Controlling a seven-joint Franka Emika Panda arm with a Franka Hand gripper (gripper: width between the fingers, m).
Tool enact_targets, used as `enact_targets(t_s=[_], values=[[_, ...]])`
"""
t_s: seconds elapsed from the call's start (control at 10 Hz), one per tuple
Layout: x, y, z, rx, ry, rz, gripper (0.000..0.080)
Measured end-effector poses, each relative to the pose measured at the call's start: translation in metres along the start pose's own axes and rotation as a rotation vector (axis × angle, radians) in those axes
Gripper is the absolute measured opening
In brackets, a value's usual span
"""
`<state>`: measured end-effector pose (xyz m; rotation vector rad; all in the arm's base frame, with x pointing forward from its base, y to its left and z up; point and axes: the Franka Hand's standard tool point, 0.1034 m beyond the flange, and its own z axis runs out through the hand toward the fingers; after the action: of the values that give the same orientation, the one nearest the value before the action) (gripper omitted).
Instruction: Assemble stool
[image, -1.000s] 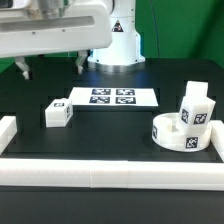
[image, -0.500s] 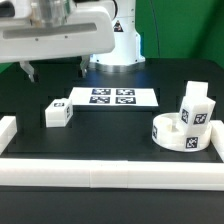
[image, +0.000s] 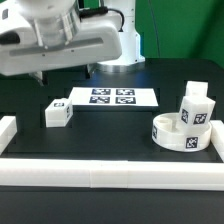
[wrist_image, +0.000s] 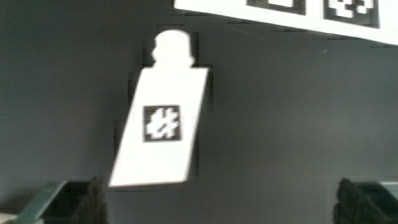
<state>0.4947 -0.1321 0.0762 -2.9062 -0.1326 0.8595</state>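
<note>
The gripper will next grab the stool leg by the stool leg's flat pegless end (image: 58, 121), so that its round peg stays free for the seat (image: 172, 134).
A white stool leg (image: 57, 112) with a black-and-white tag lies alone on the black table at the exterior view's left. In the wrist view this leg (wrist_image: 164, 120) lies lengthwise, with a round peg at its far end, a little ahead of my gripper (wrist_image: 221, 205). My gripper is open and holds nothing. Its dark fingertips (wrist_image: 71, 203) stand wide apart and above the table. The round ring-like seat (image: 172, 134) sits at the exterior view's right. Blocky tagged legs (image: 196, 106) stand upright inside it.
The marker board (image: 112, 98) lies flat behind the lone leg, and its edge (wrist_image: 294, 8) shows in the wrist view. A long white rail (image: 110, 175) runs along the front, with a short rail piece (image: 6, 130) at the left. The arm's white base (image: 118, 45) stands behind.
My hand has turned and dropped lower over the exterior view's left side, towards the lone leg. The gripper stays open. The leg, the seat and the board have not moved.
</note>
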Motion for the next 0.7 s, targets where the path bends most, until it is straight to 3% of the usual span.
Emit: enact_targets(t_s=[0.1, 0.5, 0.6, 0.7], values=[[0.002, 0.010, 0.003, -0.001, -0.007, 0.028, 0.0649], [0.000, 0.006, 0.009, 0.001, -0.040, 0.033, 0.0649], [-0.009, 0.008, 0.022, -0.003, -0.150, 0.100, 0.0649], [-0.008, 0.012, 0.029, 0.016, -0.254, 0.107, 0.0649]])
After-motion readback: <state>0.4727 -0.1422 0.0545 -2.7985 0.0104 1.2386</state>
